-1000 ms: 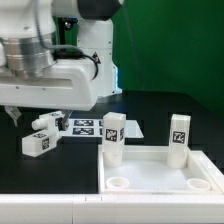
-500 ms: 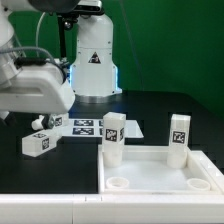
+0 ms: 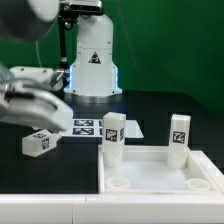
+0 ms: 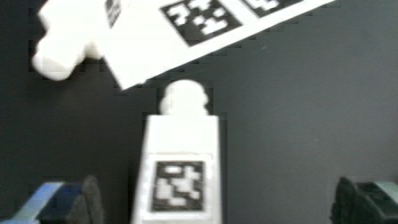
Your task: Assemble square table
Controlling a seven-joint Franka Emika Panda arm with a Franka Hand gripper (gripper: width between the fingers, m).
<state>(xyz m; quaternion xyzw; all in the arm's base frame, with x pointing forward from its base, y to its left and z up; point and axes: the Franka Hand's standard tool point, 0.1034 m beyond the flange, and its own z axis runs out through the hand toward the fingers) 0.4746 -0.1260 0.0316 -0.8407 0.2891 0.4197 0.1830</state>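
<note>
My fingers are above the top of the loose leg (image 3: 40, 143), with black table on both sides, and should come down before closing.
The square table's white panel (image 3: 150, 172) lies at the front on the exterior view's right, with round sockets in its near corners. Two white tagged legs (image 3: 112, 136) (image 3: 179, 138) stand upright in its far corners. A loose leg (image 3: 37, 143) (image 4: 178, 150) lies flat on the black table, tag up. My gripper (image 3: 35, 118) (image 4: 222, 205) hangs open just above it. The leg lies between the fingers (image 4: 71, 200), closer to one side and touched by neither. A second loose leg (image 4: 63, 55) lies beyond it by the marker board, hidden behind my hand in the exterior view.
The marker board (image 3: 85, 126) (image 4: 196, 30) lies flat behind the loose legs. The robot's white base (image 3: 92, 60) stands at the back. A white ledge (image 3: 50, 210) runs along the table's front edge.
The arm has swung toward the exterior view's left and lowered over the loose legs, now covering the one by the marker board. The jaws stayed open; no part moved.
</note>
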